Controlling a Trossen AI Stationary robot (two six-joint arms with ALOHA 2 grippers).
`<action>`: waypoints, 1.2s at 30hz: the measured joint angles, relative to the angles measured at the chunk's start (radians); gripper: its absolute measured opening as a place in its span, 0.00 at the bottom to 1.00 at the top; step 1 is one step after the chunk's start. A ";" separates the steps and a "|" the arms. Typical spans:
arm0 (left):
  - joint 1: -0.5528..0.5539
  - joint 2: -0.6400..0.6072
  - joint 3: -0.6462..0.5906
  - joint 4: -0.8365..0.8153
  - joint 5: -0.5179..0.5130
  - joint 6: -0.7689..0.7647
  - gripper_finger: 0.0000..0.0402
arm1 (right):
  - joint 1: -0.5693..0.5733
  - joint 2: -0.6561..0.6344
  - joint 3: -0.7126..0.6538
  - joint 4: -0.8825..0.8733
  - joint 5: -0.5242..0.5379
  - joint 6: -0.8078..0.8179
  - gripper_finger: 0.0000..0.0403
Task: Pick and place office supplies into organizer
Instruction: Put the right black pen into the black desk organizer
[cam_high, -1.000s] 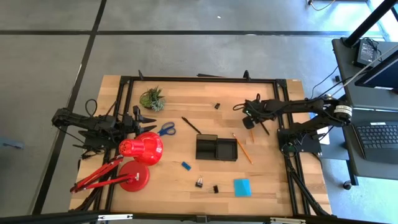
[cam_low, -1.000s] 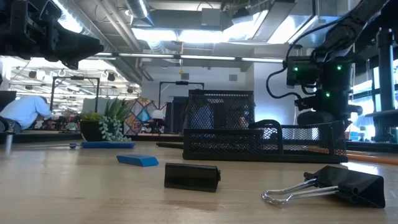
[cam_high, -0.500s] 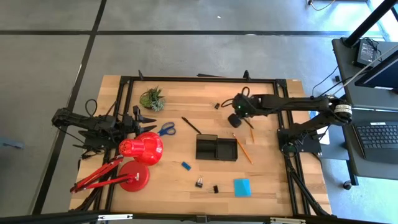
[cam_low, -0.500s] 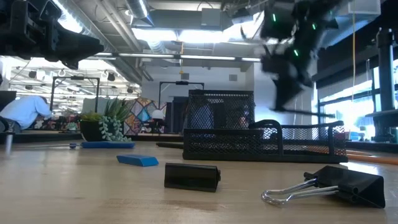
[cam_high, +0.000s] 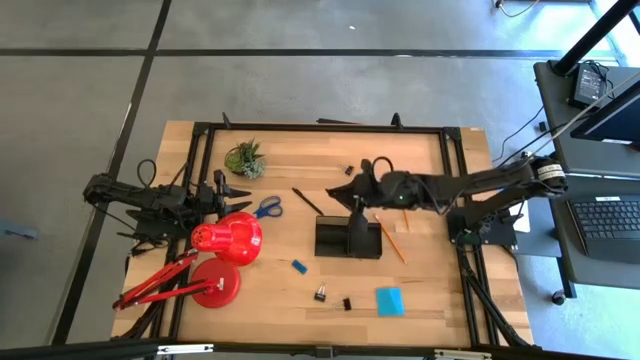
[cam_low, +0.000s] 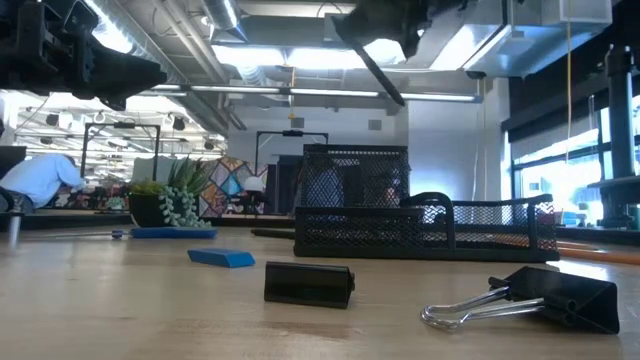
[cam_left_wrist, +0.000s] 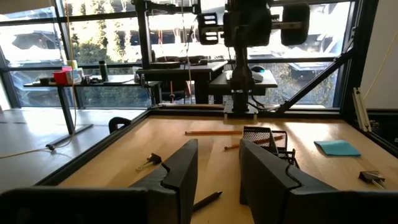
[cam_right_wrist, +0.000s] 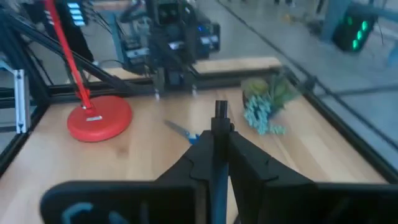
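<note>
The black pen hangs above the mesh organizer (cam_high: 330, 240); my right gripper must lower it in before releasing.
My right gripper (cam_high: 352, 194) is shut on a thin black pen (cam_high: 357, 228) and hovers above the black mesh organizer (cam_high: 330, 240), which sits mid-table. In the low view the pen (cam_low: 372, 62) slants down high above the organizer (cam_low: 400, 225). My left gripper (cam_high: 232, 188) is open and waits near the table's left edge, just left of the blue-handled scissors (cam_high: 267, 207). Its wrist view shows a clear gap between its fingers (cam_left_wrist: 180, 168). A second black pen (cam_high: 307, 201), an orange pencil (cam_high: 392, 240), a blue eraser (cam_high: 298, 266) and a cyan note pad (cam_high: 390, 300) lie flat on the table. My right gripper (cam_right_wrist: 219, 146) pinches the pen between its two fingers. One end of the pen (cam_right_wrist: 220, 115) sticks out past the fingertips. The pen is lifted clear of the table and slants downward below the gripper, over the organizer.
A red desk lamp (cam_high: 225, 240) stands by my left gripper, and a green plant (cam_high: 245, 158) stands toward the far left. Black binder clips lie near the front edge (cam_high: 321, 293) (cam_high: 347, 303), and one lies at the far side (cam_high: 349, 170). A person sits in the room beyond the table (cam_low: 35, 180).
My right gripper has swung from the table's right side toward the left and has risen, carrying the black pen. It now hangs over the organizer. In the low view the arm has mostly climbed out of the top of the picture, and only the bottom of the gripper and the slanting pen show.
</note>
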 joint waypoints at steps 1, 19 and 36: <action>0.000 0.000 0.000 0.000 0.000 0.000 0.28 | 0.008 0.000 -0.022 0.037 0.001 -0.016 0.10; 0.000 0.000 0.000 0.000 0.000 0.000 0.28 | 0.024 0.095 -0.354 0.719 -0.090 -0.017 0.10; 0.000 0.000 0.000 0.000 0.000 0.000 0.28 | 0.025 0.306 -0.241 0.680 -0.190 -0.002 0.10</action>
